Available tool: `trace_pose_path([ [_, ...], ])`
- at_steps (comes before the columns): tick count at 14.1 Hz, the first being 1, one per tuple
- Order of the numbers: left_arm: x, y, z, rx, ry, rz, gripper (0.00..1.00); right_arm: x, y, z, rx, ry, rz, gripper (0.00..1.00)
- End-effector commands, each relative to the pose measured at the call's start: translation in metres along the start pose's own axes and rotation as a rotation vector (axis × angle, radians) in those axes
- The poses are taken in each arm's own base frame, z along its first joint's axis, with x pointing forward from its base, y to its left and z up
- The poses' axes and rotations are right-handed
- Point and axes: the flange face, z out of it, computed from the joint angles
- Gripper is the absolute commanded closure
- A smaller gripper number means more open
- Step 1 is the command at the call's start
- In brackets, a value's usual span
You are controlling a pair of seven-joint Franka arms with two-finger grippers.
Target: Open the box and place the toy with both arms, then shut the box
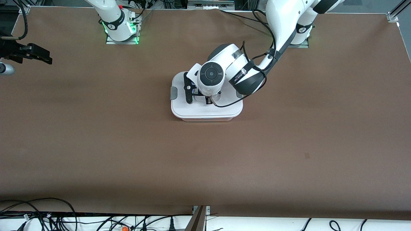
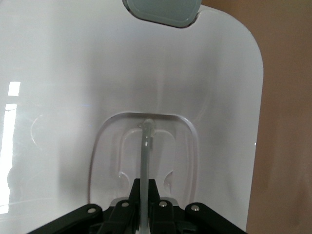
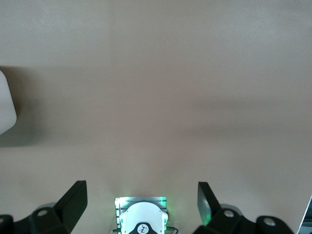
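Observation:
The white lid's lower edge (image 1: 206, 116) sits flush on the box (image 1: 206, 120) and the lid would stay there, so it is time for my left gripper to release the lid.
The box stands in the middle of the table with its white lid (image 1: 205, 110) on and a grey side clip (image 1: 173, 93) showing at the right arm's end. My left gripper (image 1: 208, 98) is down on the lid's centre. In the left wrist view the left gripper (image 2: 146, 187) is shut on the upright clear handle (image 2: 146, 146) in the lid's recess, with the lid (image 2: 73, 73) and a grey clip (image 2: 163, 9) in view. My right gripper (image 1: 41, 56) waits in the air over the right arm's end of the table, open and empty (image 3: 141, 195). The toy is out of view.
The brown table (image 1: 205, 160) spreads all round the box. The right arm's base (image 1: 120, 29) with green lights stands at the back edge and also shows in the right wrist view (image 3: 142, 219). A corner of the box (image 3: 5, 107) shows there too. Cables lie along the front edge.

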Motion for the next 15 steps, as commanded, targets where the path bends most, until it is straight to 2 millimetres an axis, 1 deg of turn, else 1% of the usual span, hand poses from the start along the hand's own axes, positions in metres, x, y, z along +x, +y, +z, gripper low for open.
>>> trace_pose_path([
  [1, -0.010, -0.011, 0.001, -0.004, 0.000, -0.024, 1.00, 0.001, 0.003, -0.006, 0.001, 0.008, 0.000, 0.00],
  [8, -0.011, -0.012, -0.001, -0.021, 0.016, -0.050, 1.00, 0.001, 0.003, -0.006, 0.001, 0.008, 0.002, 0.00],
  [9, -0.011, -0.011, -0.001, -0.015, 0.013, -0.046, 0.31, 0.001, 0.003, -0.006, 0.002, 0.006, 0.001, 0.00],
  [10, -0.011, -0.010, -0.005, -0.013, 0.014, -0.046, 0.00, 0.001, 0.003, -0.006, 0.002, 0.006, 0.001, 0.00],
  [13, -0.016, -0.003, -0.027, -0.011, 0.009, -0.075, 0.00, 0.001, 0.003, -0.006, 0.002, 0.008, 0.001, 0.00],
  [15, -0.020, 0.009, -0.046, -0.013, -0.010, -0.149, 0.00, 0.001, 0.003, -0.006, 0.002, 0.008, 0.000, 0.00],
])
